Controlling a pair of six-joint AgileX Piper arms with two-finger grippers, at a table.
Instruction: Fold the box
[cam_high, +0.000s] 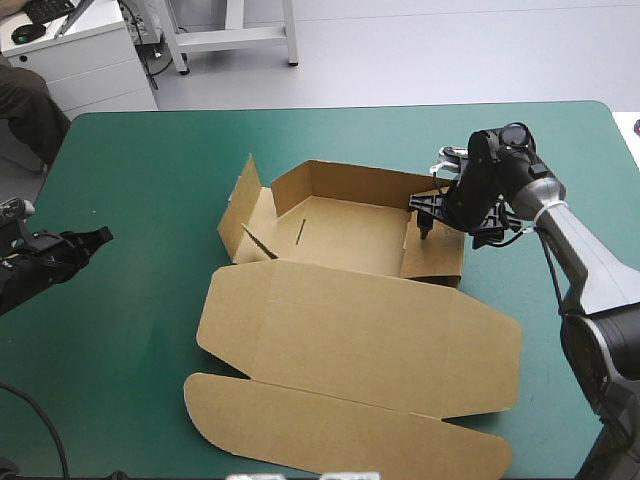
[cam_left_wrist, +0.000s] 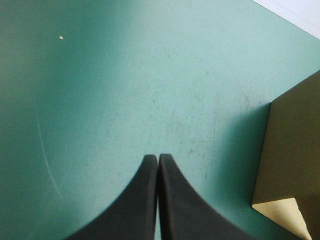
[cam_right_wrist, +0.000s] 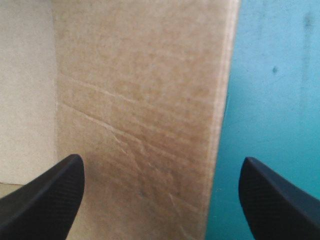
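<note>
The right gripper grabs the box by its raised side (cam_high: 461, 258) next, which leaves the box's wide lid (cam_high: 370, 330) free to fold over.
The brown box (cam_high: 340, 232) stands mid-table as an open tray, its back and right walls raised. The left flap (cam_high: 243, 207) leans outward, and the lid (cam_high: 360, 335) lies flat toward the front edge. My right gripper (cam_high: 450, 230) hangs open over the tray's right wall. In the right wrist view that wall (cam_right_wrist: 145, 115) runs between the parted black fingers of the right gripper (cam_right_wrist: 160, 172), one finger inside the tray and one over the cover. My left gripper (cam_high: 100, 236) rests shut near the table's left edge, well away from the box. The left gripper (cam_left_wrist: 158, 159) points at bare table cover, with the box off to the right.
A stretch of teal-green cover (cam_high: 150, 170) lies between the left gripper and the box. The lid's long front flap (cam_high: 340, 435) reaches close to the table's front edge. The table's right edge is a short way beyond the right arm.
</note>
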